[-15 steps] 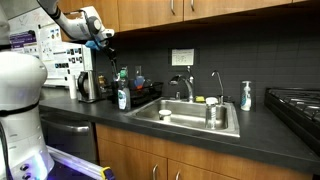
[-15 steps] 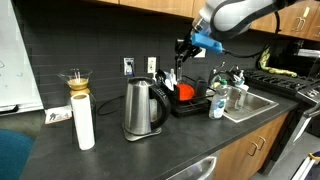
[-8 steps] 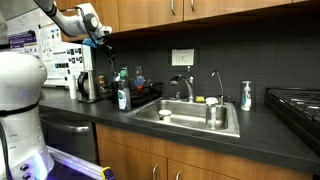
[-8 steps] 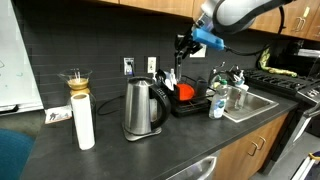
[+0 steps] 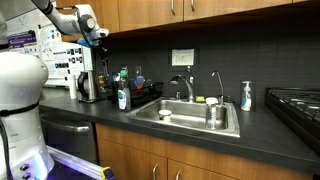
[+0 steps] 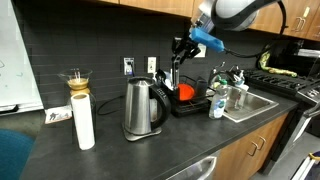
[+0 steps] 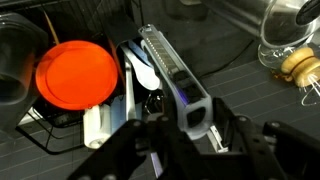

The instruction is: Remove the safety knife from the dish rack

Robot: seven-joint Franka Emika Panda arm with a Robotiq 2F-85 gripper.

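Observation:
The safety knife hangs well above the white utensils and would drop beside them, onto the counter by the rack, if I opened now. My gripper needs to lower the knife about 5 cm and move it about 3 cm back toward my base first, then let go.
My gripper (image 7: 190,128) is shut on the safety knife (image 7: 172,68), a long grey and clear tool that sticks out forward from between the fingers. In both exterior views the gripper (image 6: 180,47) (image 5: 98,38) hangs well above the counter, with the knife (image 6: 173,68) pointing down over the near end of the dish rack (image 6: 196,107). The low black wire dish rack (image 5: 142,92) sits beside the sink. In the wrist view the dish rack (image 7: 38,140) lies below and to the left, with its white utensils under the knife.
An orange bowl (image 7: 75,72) and white utensils (image 7: 145,75) lie in the rack. A steel kettle (image 6: 140,108), a paper roll (image 6: 84,120) and a glass carafe (image 7: 290,40) stand nearby. The sink (image 5: 190,118) and a soap bottle (image 5: 122,97) are beside the rack.
The gripper has moved sideways toward the kettle, carrying the knife with it. The jaws have kept the same grip.

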